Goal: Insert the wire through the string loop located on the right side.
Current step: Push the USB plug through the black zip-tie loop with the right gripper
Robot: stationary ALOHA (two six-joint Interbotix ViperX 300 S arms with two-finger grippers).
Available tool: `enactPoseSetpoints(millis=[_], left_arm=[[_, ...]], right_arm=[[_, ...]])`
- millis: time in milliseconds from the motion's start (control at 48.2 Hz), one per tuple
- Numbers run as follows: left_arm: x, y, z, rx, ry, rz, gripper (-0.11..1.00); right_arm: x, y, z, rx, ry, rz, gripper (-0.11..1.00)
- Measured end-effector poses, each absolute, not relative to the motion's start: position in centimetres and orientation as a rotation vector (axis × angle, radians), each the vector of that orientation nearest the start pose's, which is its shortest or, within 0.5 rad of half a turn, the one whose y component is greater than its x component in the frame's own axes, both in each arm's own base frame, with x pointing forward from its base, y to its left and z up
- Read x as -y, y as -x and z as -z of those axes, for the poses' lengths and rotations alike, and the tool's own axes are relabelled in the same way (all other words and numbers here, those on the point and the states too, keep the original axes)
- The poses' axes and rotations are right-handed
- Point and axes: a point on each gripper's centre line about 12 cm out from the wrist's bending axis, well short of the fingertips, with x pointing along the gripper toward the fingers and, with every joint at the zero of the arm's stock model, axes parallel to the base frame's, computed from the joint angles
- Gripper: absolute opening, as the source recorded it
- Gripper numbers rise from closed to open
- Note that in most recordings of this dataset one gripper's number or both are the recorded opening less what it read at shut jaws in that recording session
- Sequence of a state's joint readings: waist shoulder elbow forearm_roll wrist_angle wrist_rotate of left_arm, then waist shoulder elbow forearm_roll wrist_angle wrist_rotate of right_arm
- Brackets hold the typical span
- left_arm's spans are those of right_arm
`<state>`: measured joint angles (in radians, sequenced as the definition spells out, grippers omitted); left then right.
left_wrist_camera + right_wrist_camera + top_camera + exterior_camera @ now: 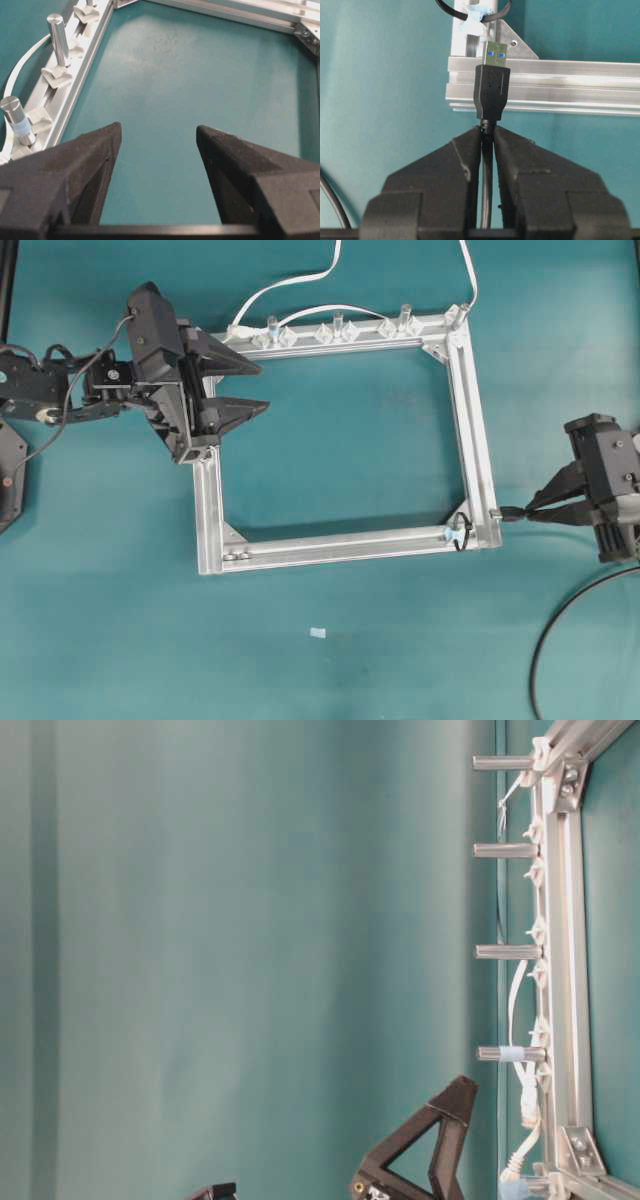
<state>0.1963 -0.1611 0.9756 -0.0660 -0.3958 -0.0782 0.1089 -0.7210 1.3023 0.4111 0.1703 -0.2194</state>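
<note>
The wire should be grabbed with my left gripper by the black plug (505, 512), because only that plug sticks out of my right gripper's closed fingers.
The wire's black plug (492, 92), with a silver tip, sticks out of my right gripper (487, 129), which is shut on the cable just behind the plug. The tip points at the outer face of the aluminium frame (560, 82), just below the string loop (449, 11), which is tied at the frame corner with pale tape. From overhead, the plug (505, 512) is almost touching the frame's lower right corner, the string loop (460, 532) lies just inside it, and the right gripper (530, 510) is outside. My left gripper (262, 387) is open and empty over the frame's upper left.
A white cable (290, 285) runs along the frame's far bar (340, 340), past upright metal posts (59, 31) and clear clips. The wire's slack (540, 650) curves over the mat at the lower right. A small pale scrap (318, 632) lies in front of the frame.
</note>
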Motion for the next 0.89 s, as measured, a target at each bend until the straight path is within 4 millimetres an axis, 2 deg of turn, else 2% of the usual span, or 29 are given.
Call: enactPoseSetpoints(millis=[892], left_arm=[[-6.63,-31.8,-16.67,-0.403,0.174,-0.248,0.68]], right_arm=[[-3.06,-18.59,-14.64,-0.754,-0.154,-0.107,0.11]])
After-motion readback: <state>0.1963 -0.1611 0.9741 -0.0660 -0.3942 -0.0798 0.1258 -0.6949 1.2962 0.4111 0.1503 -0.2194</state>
